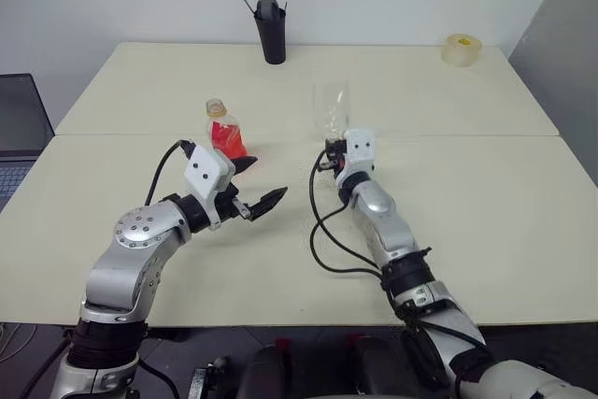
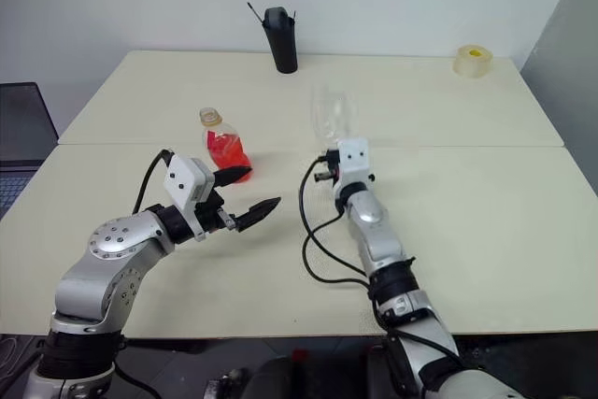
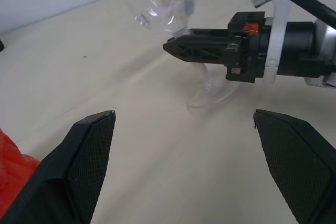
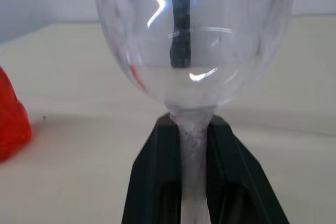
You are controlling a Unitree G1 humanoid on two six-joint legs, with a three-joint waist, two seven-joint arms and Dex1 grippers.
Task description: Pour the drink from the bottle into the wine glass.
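The wine glass point(image 1: 331, 107) hangs by its stem above the table and would drop if I opened now, so my right gripper should stay closed on it and first move about 6 cm back toward my base and about 1 cm down, then let go.
The bottle point(image 1: 224, 133) stands uncapped on the table, left of centre, with the red drink point(image 2: 224, 149) in its lower half. My left gripper point(image 1: 257, 184) is open just in front of and to the right of the bottle, its fingers apart from it. The wine glass point(image 1: 331, 107) is clear and looks empty. My right gripper point(image 4: 194, 182) is shut on its stem point(image 4: 194, 140), right under the bowl. In the left wrist view the glass's foot point(image 3: 212, 93) sits at or just over the tabletop, below the right gripper's fingers point(image 3: 199, 48).
A tall black cup point(image 1: 271, 30) stands at the table's far edge. A roll of tape point(image 1: 462, 49) lies at the far right corner. A laptop point(image 1: 19, 128) sits beyond the table's left edge. A cable loops in the air beside my right forearm.
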